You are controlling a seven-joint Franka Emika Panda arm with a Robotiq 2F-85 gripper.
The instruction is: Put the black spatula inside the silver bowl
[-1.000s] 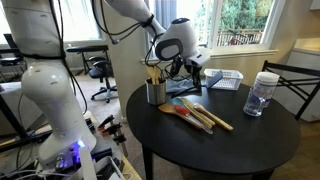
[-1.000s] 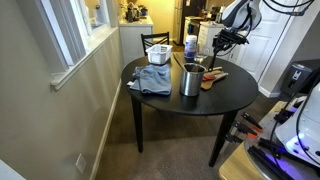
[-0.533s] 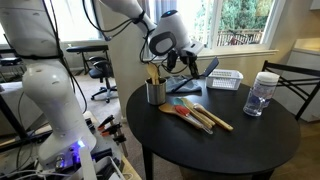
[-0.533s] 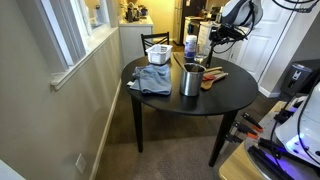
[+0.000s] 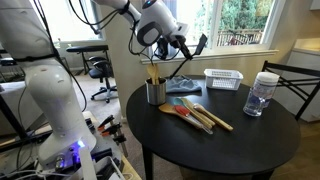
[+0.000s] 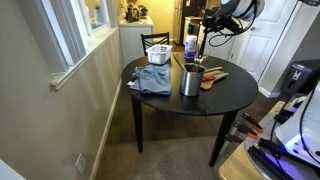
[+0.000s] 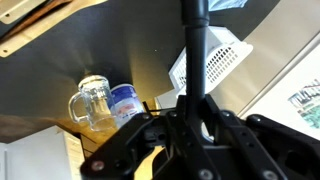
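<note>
The black spatula's lower end slants above and beside the silver utensil cup's rim [image 5: 156,84], so it must go down inside before my gripper releases it.
My gripper [image 5: 182,46] is shut on the black spatula [image 5: 201,44] and holds it in the air above the round black table [image 5: 240,150]. In an exterior view the spatula [image 6: 203,46] hangs nearly upright below the gripper [image 6: 208,22]. The silver utensil cup [image 5: 156,93], a shiny metal cup with wooden utensils standing in it, sits near the table edge, below and to the side of the gripper. It also shows in an exterior view [image 6: 191,81]. In the wrist view the jaws [image 7: 192,102] clamp the spatula handle [image 7: 194,40].
Wooden spoons [image 5: 208,116] and a red-orange utensil [image 5: 177,110] lie mid-table. A white slotted basket [image 5: 223,78] and a blue cloth [image 5: 183,88] sit at the back. A clear jar [image 5: 262,94] stands towards the chair side. The wrist view shows the basket [image 7: 216,60] and jar [image 7: 124,101].
The gripper has risen with the spatula and shifted sideways towards the silver utensil cup's side of the table. The spatula has swung to a different angle.
</note>
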